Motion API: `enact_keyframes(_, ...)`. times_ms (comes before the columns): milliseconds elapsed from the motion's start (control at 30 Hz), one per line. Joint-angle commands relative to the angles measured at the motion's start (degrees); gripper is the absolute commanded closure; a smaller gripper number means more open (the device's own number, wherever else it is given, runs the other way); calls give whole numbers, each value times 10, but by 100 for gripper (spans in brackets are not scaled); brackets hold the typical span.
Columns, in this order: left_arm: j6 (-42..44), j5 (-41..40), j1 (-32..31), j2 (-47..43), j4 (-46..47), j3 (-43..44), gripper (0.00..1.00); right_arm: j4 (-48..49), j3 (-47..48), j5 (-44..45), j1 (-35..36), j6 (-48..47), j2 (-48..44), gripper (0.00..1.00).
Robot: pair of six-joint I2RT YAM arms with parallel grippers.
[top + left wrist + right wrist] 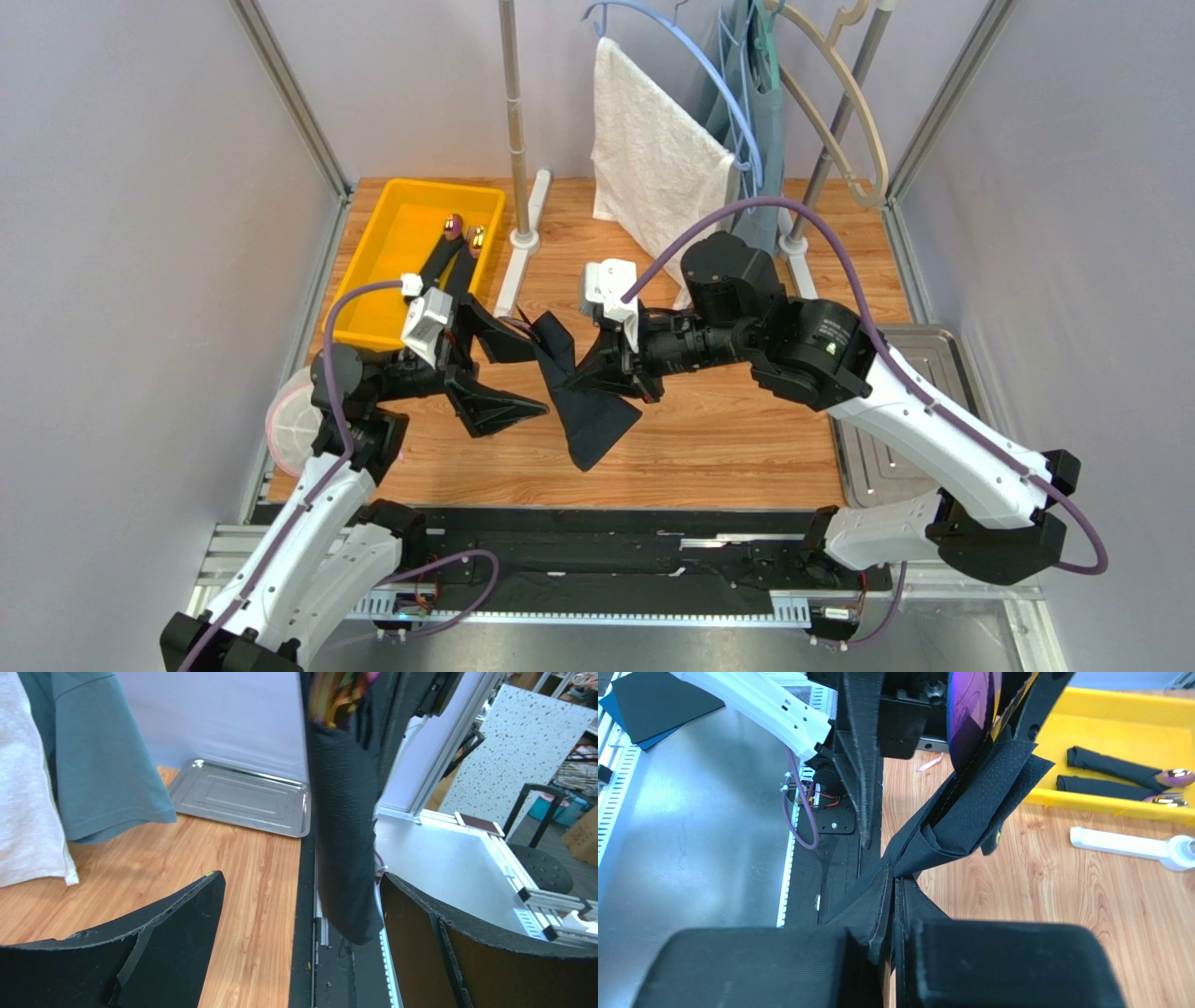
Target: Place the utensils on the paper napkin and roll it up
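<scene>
The left gripper grabs the bundled napkin (553, 349) (343, 777) beside the utensil head next, which leaves the napkin's loose end free to roll up.
My right gripper (613, 367) (892, 903) is shut on a fold of the black paper napkin (582, 413) (976, 805), which hangs off the table as a loose, creased bundle. An iridescent purple-gold utensil head (969, 714) pokes out of the bundle's far end; its handle is hidden inside. A thin blue hanger shows on the rack. My left gripper (539, 378) (302, 878) stands open just left of the napkin. From the left wrist, the napkin (344, 812) hangs between and beyond the fingers, nearer the right one, touching neither.
The yellow bin (386, 266) (1130, 749) at the back left holds two rolled black napkins (1116, 766) with utensil heads showing. A white towel (652, 140) and grey-blue garment (758, 168) hang on a rack behind. A metal tray (898, 420) (242, 798) lies at the right.
</scene>
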Motion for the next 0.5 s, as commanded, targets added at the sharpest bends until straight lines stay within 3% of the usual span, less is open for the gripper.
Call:
enact_keyframes(0,-35,-11,-20,-1,68,9,11,21,14,18,12,-33,-20,100)
enact_keyframes(467,-39,-36,-64,4,80,36,28,13,8,42,74,-62,-27,100)
